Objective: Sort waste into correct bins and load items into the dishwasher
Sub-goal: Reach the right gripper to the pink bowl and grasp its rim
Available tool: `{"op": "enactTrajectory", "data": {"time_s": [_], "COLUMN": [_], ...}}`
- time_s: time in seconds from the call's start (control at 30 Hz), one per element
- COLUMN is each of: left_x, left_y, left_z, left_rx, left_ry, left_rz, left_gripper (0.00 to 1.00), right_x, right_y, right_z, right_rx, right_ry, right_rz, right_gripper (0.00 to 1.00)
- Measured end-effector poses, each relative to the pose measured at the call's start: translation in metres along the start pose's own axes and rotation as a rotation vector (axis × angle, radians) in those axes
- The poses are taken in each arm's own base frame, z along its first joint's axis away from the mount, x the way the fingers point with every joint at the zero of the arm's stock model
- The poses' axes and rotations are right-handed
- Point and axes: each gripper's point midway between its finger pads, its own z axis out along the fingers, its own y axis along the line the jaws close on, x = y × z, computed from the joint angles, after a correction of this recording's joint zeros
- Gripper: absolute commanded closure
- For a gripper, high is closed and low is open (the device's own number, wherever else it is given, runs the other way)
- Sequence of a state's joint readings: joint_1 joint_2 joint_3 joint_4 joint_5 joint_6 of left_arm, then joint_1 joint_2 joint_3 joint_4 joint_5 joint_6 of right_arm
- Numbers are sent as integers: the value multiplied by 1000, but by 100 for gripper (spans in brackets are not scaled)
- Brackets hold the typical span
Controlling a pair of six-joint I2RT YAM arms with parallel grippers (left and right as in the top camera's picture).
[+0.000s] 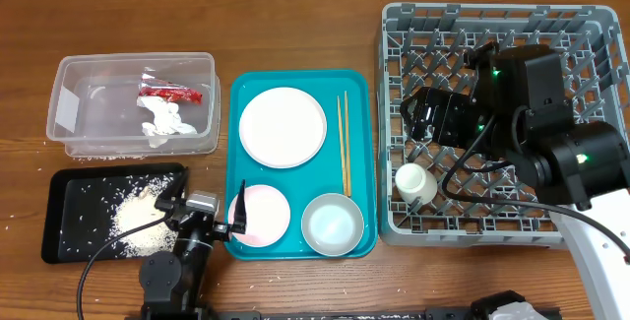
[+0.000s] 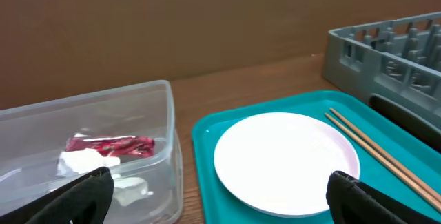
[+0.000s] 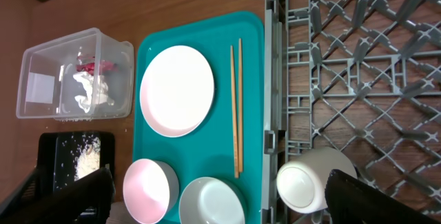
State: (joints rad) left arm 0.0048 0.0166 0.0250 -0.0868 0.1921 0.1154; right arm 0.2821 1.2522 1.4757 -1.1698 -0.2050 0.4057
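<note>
The right gripper grabs the pink bowl's rim on the side facing the grey dish rack next, which leaves the bowl's base free for loading.
The clear tub [image 1: 133, 103] at back left holds the red wrapper [image 1: 169, 93] and the white tissue [image 1: 165, 121]. Rice [image 1: 138, 217] lies in the black tray [image 1: 69, 222]. On the teal tray [image 1: 300, 177] are a white plate [image 1: 282, 127], chopsticks [image 1: 344, 143], a pink bowl [image 1: 261, 215] and a white bowl [image 1: 332, 224]. A white cup [image 1: 415, 183] lies in the grey dish rack [image 1: 492, 34]. My left gripper [image 1: 202, 214] is open and empty, low between the black tray and the teal tray. My right gripper [image 1: 425, 121] hangs open and empty above the rack's left side.
Loose rice grains dot the wood around the black tray. In the left wrist view the tub [image 2: 89, 148] is left, the plate [image 2: 286, 158] ahead and the rack [image 2: 386, 52] right. The right wrist view has the cup [image 3: 306, 182] by the rack's edge [image 3: 272, 79].
</note>
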Motion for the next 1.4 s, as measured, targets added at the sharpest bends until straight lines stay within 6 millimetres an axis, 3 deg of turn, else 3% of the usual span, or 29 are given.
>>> {"op": "enactTrajectory", "data": {"time_s": [0.73,0.83,0.9,0.97,1.07,1.13,1.23,1.4], "left_x": [-1,-1,-1,-1,-1,-1,-1,-1], "left_y": [3,3,3,3,3,3,3,3], "left_z": [0,0,0,0,0,0,0,0], "left_rx": [-11,-12,-11,-11,-11,-11,-11,-11], "left_ry": [-3,-4,-3,-3,-4,-4,-3,-3], "left_rz": [0,0,0,0,1,0,0,0], "left_gripper": [0,0,0,0,0,0,0,0], "right_x": [-4,-14,-10,2,34,70,115,146], "right_y": [2,13,20,29,60,88,108,114], "right_z": [0,-1,0,3,20,41,74,129], "right_rx": [-11,-61,-91,-114,-159,-175,-138,-57], "right_ry": [-15,-52,-33,12,125,237,366,451], "right_rz": [-4,-18,-24,-44,-130,-232,-321,-343], "right_gripper": [0,0,0,2,10,13,20,36]}}
